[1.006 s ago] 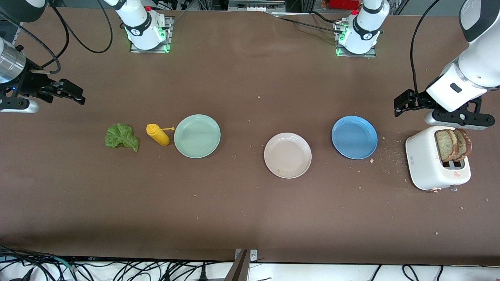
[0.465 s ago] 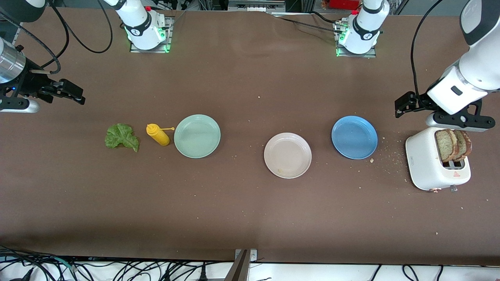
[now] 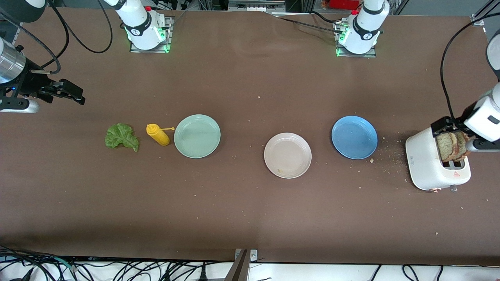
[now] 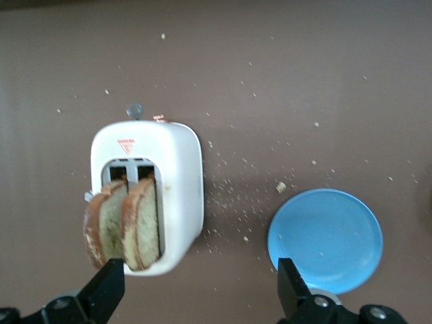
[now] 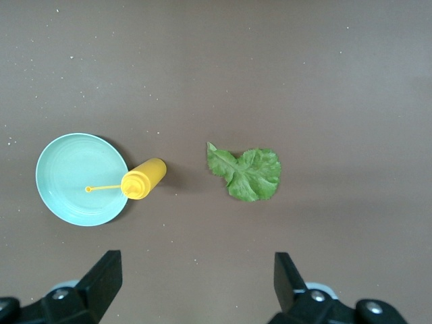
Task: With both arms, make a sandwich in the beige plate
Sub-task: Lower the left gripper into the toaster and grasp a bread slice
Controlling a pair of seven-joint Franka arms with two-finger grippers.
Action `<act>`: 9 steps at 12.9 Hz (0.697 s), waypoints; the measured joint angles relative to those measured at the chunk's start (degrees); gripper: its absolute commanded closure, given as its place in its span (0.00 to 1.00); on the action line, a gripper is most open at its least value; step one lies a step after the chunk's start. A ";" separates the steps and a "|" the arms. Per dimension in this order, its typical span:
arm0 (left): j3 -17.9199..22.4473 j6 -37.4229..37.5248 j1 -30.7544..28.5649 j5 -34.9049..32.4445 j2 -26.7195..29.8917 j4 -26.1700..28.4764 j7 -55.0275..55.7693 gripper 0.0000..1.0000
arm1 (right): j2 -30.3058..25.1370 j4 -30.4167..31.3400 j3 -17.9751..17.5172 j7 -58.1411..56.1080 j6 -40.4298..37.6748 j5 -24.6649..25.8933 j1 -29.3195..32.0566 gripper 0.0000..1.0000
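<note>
The bread slice nearer the blue plate has its lower part inside the toaster slot (image 3: 445, 164), so my left gripper should pick up the slice by its exposed top edge (image 3: 454, 145) next.
The beige plate (image 3: 287, 155) lies bare in the middle of the table. Two brown bread slices (image 3: 453, 145) (image 4: 125, 226) stand upright in the white toaster (image 3: 424, 164) (image 4: 179, 182) at the left arm's end. My left gripper (image 3: 453, 132) (image 4: 200, 277) hangs open over the toaster's edge beside the slices, holding nothing. A green lettuce leaf (image 3: 121, 136) (image 5: 246, 173) lies flat at the right arm's end. My right gripper (image 3: 72, 94) (image 5: 196, 266) waits open above the table near the leaf, holding nothing.
A blue plate (image 3: 354, 137) (image 4: 325, 239) sits between the beige plate and the toaster, with crumbs scattered beside it. A mint-green plate (image 3: 197, 136) (image 5: 74, 169) and a yellow squeeze bottle (image 3: 158, 134) (image 5: 144, 178) standing upright are next to the lettuce.
My left arm has swung toward the table's end and come down, bringing its open gripper over the toaster beside the bread. The right arm has not moved.
</note>
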State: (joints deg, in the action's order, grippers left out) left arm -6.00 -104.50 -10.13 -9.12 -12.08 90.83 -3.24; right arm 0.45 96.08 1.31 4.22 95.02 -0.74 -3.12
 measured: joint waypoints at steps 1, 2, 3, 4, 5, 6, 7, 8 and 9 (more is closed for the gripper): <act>0.02 -3.10 -1.53 0.00 -1.17 -0.02 -2.26 0.00 | 0.00 0.01 0.00 0.00 0.03 0.00 0.00 0.00; 0.03 -5.48 -2.98 0.01 -2.37 -0.03 -4.26 0.00 | 0.01 0.02 0.00 0.00 0.05 0.00 0.00 0.00; 0.03 -6.42 -4.07 0.09 -3.47 -0.03 -5.23 0.00 | 0.01 0.02 0.00 0.00 0.07 0.00 0.00 0.00; 0.00 -6.66 -4.88 0.14 -4.50 -0.01 -5.49 0.00 | 0.01 0.02 0.01 0.00 0.08 0.00 0.00 0.00; -0.01 -6.91 -5.50 0.15 -5.68 0.04 -5.60 0.00 | 0.01 0.03 0.00 0.00 0.09 0.00 0.00 0.00; -0.02 -7.78 -5.97 0.16 -7.01 0.13 -5.67 0.00 | 0.01 0.03 0.01 0.00 0.10 0.00 0.00 0.00; -0.02 -8.80 -6.33 0.16 -8.24 0.44 -5.71 0.01 | 0.01 0.03 0.00 -0.01 0.11 0.00 0.00 0.00; -0.02 -9.42 -6.65 0.16 -9.19 1.02 -5.72 0.01 | 0.01 0.03 0.01 -0.01 0.11 0.00 0.00 0.00; -0.03 -9.66 -7.09 0.16 -9.64 1.73 -5.72 0.02 | 0.01 0.03 0.01 -0.01 0.11 0.00 -0.01 0.00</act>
State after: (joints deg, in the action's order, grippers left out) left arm -6.03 -114.17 -17.22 -8.96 -21.72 92.56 -8.97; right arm 0.46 96.11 1.31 4.22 95.13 -0.74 -3.13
